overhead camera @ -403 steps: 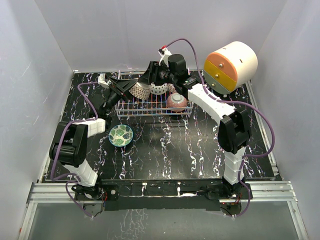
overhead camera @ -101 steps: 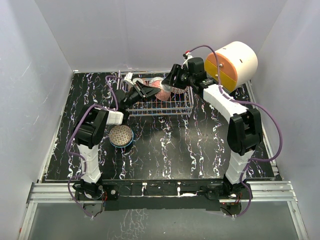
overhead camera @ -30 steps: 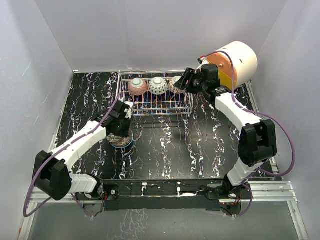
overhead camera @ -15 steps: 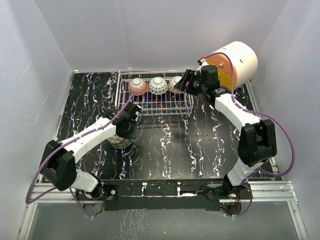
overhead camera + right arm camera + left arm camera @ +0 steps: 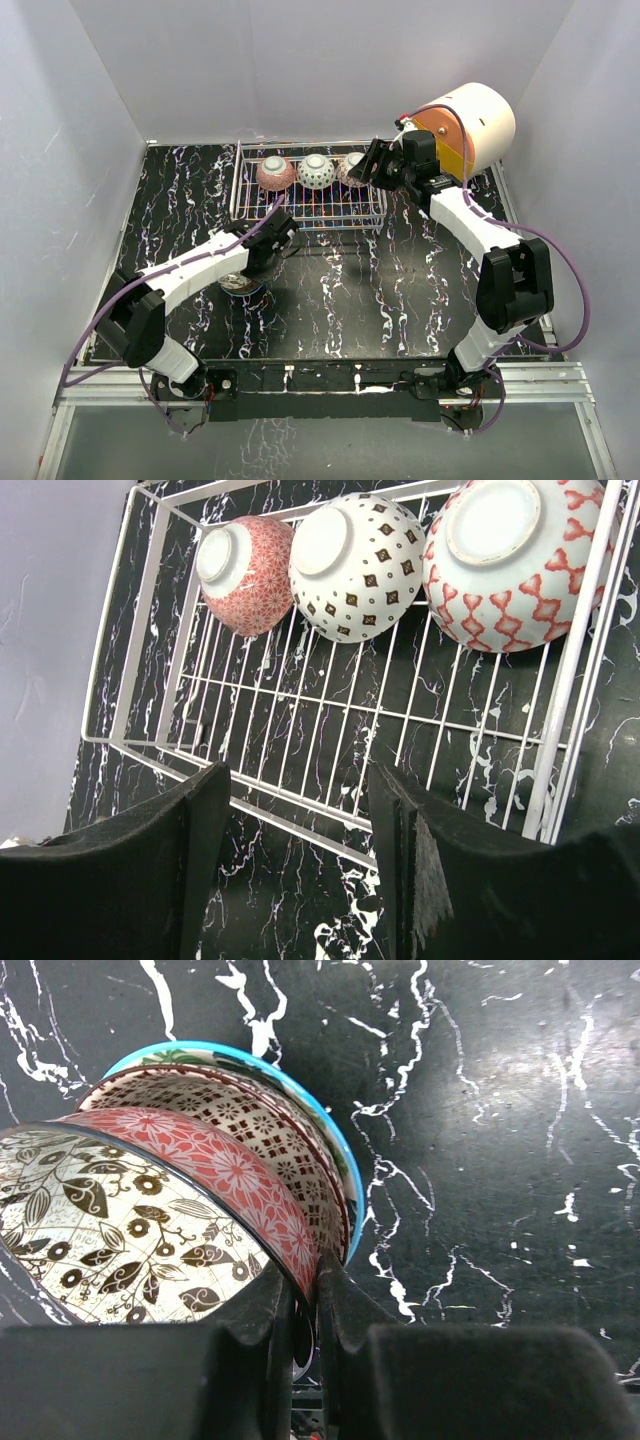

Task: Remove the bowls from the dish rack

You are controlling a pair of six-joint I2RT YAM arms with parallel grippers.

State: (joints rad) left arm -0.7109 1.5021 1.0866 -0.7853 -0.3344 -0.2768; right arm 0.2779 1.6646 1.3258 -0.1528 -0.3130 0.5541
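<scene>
The left gripper should release the tilted red bowl now, as the bowl's outer side is over the brown-patterned bowl's open inside and it would settle on the stack.
Three bowls lie upside down along the far side of the wire dish rack [image 5: 310,205]: a pink one [image 5: 245,575], a white one with brown diamonds [image 5: 360,565] and a white one with red marks [image 5: 505,565]. My right gripper [image 5: 300,790] hangs open over the rack's near right rail, holding nothing. In front of the rack, a stack of bowls [image 5: 238,285] sits on the table. My left gripper [image 5: 305,1295] is shut on the rim of the tilted top bowl [image 5: 230,1175], red outside with a leaf pattern inside. It nests in a brown-patterned bowl [image 5: 250,1115] and a blue-rimmed one [image 5: 335,1150].
A white, orange and yellow cylindrical drawer unit [image 5: 465,130] stands at the back right, just behind my right arm. The black marbled table [image 5: 400,300] is walled by pale panels on three sides.
My left gripper has come down from near the rack to the stack, bringing the top bowl with it. The right gripper has shifted to the right over the rack.
</scene>
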